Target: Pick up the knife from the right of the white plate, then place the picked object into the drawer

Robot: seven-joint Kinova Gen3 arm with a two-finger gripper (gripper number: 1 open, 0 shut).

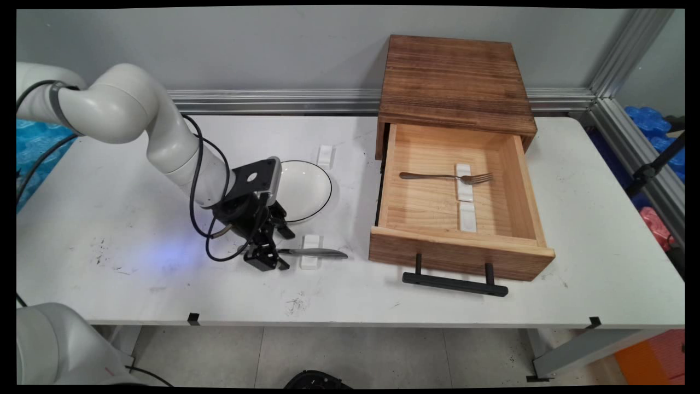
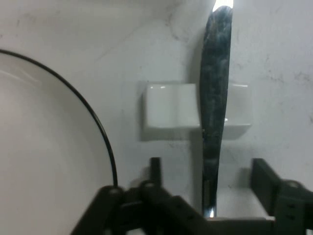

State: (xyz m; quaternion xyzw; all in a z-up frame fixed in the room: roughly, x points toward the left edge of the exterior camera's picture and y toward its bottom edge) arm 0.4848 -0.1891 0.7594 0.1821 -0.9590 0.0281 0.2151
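Note:
My gripper grips the silver knife by its handle (image 1: 286,251) next, to lay the knife beside the fork in the open drawer.
A metal knife (image 1: 317,253) lies across a small white rest (image 1: 309,261) on the table, in front of a white plate with a black rim (image 1: 306,189). My gripper (image 1: 268,257) is low at the knife's handle end, left of the rest. In the hand view the knife (image 2: 214,98) runs up the middle over the white rest (image 2: 168,112), and its handle lies between my fingers (image 2: 155,169). The gripper (image 2: 210,171) is open, with a gap on each side of the handle. The plate's rim (image 2: 93,117) curves at the left.
An open wooden drawer (image 1: 383,191) juts from a wooden box (image 1: 454,76) at the right. A fork (image 1: 437,176) lies inside it on a white rest (image 1: 464,189), with a second rest (image 1: 467,218) nearer the front. Another white rest (image 1: 325,156) sits behind the plate.

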